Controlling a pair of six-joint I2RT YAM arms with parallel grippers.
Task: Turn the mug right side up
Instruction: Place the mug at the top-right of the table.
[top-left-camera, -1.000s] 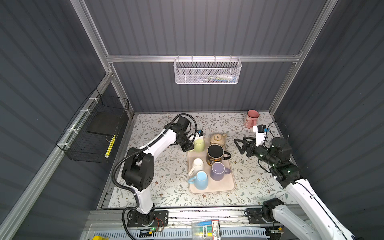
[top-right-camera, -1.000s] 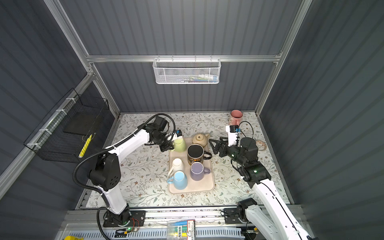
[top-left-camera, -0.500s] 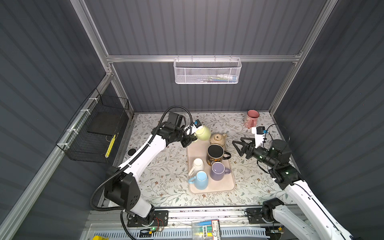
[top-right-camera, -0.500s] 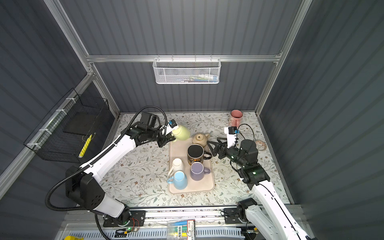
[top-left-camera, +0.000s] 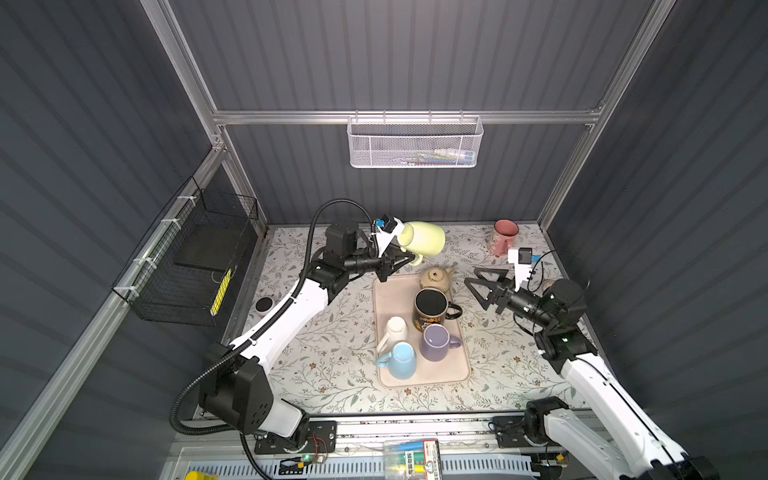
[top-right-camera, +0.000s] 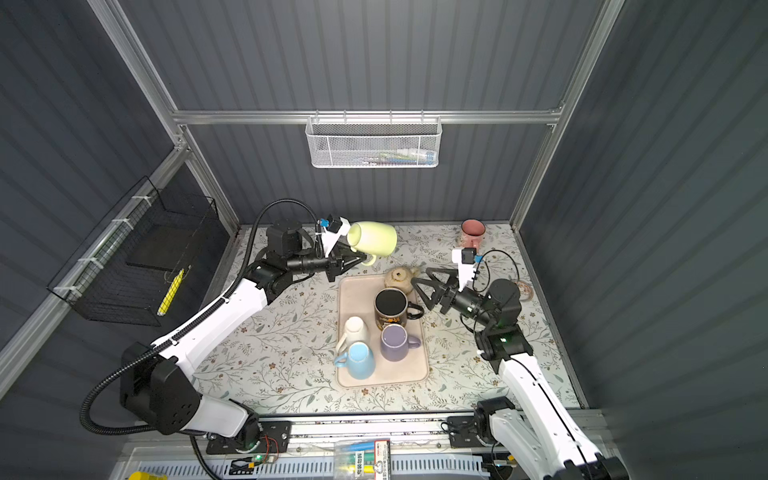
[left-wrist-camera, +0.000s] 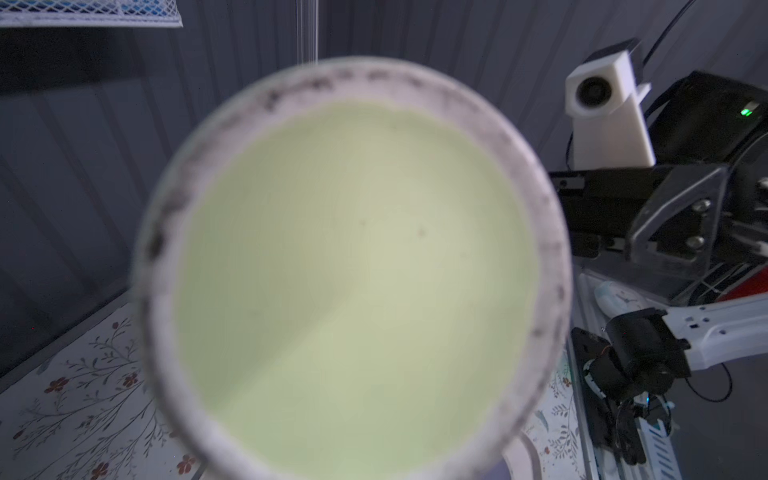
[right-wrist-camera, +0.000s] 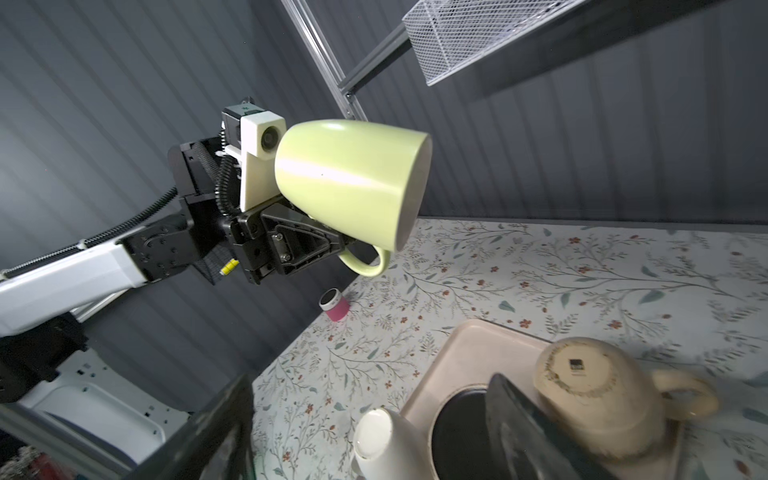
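My right gripper will next grab the pale green mug's handle from the side of the mug's opening, so the mug's base stays free to stand upright.
The pale green mug (top-left-camera: 422, 237) (top-right-camera: 372, 237) hangs in the air above the tray's far left corner, tipped on its side, mouth toward the right arm. My left gripper (top-left-camera: 405, 258) (right-wrist-camera: 345, 245) is shut on its handle, under the body. In the left wrist view the mug's base (left-wrist-camera: 361, 282) fills the frame and hides the jaws. My right gripper (top-left-camera: 473, 286) (right-wrist-camera: 370, 380) stands open and empty, raised beside the tray's right edge, facing the mug (right-wrist-camera: 349, 183).
A beige tray (top-left-camera: 395, 291) holds an upside-down beige mug (top-left-camera: 434, 278), a black mug (top-left-camera: 432, 305), a white mug (top-left-camera: 395, 330), a purple mug (top-left-camera: 436, 340) and a blue mug (top-left-camera: 401, 359). A pink mug (top-left-camera: 503, 237) stands back right. A small pink canister (top-left-camera: 264, 305) sits at the left edge.
My left arm has lifted the green mug off the tray, carried it up and back, and tipped it onto its side. The right gripper's jaws have spread a little wider.
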